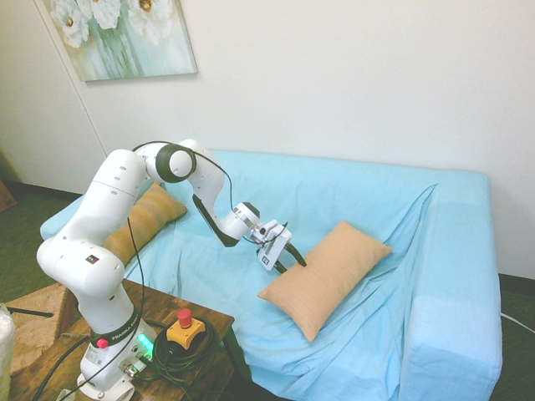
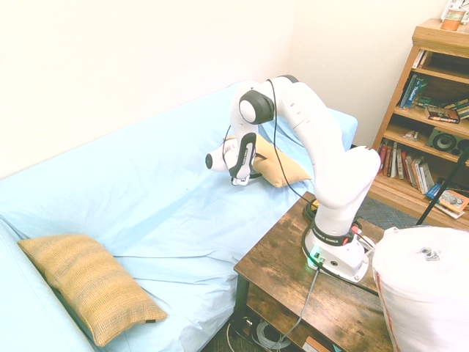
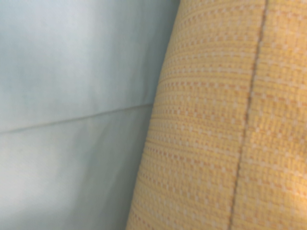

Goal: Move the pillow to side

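Observation:
My gripper takes hold of the pillow by its seamed long edge point(image 1: 310, 254) point(image 3: 245, 120) next, since the pillow's broad side is wider than the fingers open.
The peach ribbed pillow point(image 1: 326, 274) lies flat on the blue sofa seat, its far corner close to the side point(image 1: 456, 317), the boxy sofa arm with loose diagonal folds. From the opposite camera the pillow point(image 2: 88, 284) rests by that side point(image 2: 18, 315) near the centre. My gripper point(image 1: 288, 261) hangs open over the seat, tilted toward the pillow's near end, with nothing between its fingers. From the other side the gripper point(image 2: 239, 181) stands in front of the pillow. The wrist view holds the pillow's weave and a seam point(image 3: 225, 120) beside blue cover.
A darker striped cushion point(image 1: 146, 219) leans at the other end of the sofa, behind my arm point(image 2: 277, 169). A wooden table point(image 2: 293, 293) bears the arm in front of the sofa. A bookshelf point(image 2: 429, 110) stands beyond it.

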You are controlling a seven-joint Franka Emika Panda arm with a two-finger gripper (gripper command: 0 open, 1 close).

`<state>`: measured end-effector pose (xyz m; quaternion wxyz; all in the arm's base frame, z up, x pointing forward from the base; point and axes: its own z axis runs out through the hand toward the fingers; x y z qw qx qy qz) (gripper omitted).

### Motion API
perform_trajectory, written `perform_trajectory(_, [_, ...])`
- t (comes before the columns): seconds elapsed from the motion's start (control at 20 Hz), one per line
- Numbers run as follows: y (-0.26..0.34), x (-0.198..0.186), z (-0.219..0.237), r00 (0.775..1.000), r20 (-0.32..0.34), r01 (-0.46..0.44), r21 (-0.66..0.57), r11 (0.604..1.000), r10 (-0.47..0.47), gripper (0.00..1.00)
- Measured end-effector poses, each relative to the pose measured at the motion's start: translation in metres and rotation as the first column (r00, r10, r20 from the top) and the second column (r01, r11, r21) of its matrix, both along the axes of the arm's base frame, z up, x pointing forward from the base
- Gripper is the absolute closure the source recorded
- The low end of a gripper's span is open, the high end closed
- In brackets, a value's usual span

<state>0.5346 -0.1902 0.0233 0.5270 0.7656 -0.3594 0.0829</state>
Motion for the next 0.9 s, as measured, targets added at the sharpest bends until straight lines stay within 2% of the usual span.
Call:
perform_trajectory(0.1, [-0.013,-0.003,-0.004,1.000,-0.005,0.005,-0.009,1.000,-0.005,0.00])
perform_trajectory(0.15, [-0.019,-0.005,-0.006,1.000,-0.011,0.008,-0.011,1.000,-0.008,1.00])
perform_trajectory(0.55, [-0.024,-0.008,-0.010,1.000,-0.023,0.008,0.004,1.000,-0.008,1.00])
perform_trajectory(0.9, [-0.029,-0.009,-0.004,1.000,0.013,0.010,0.020,1.000,-0.010,1.00])
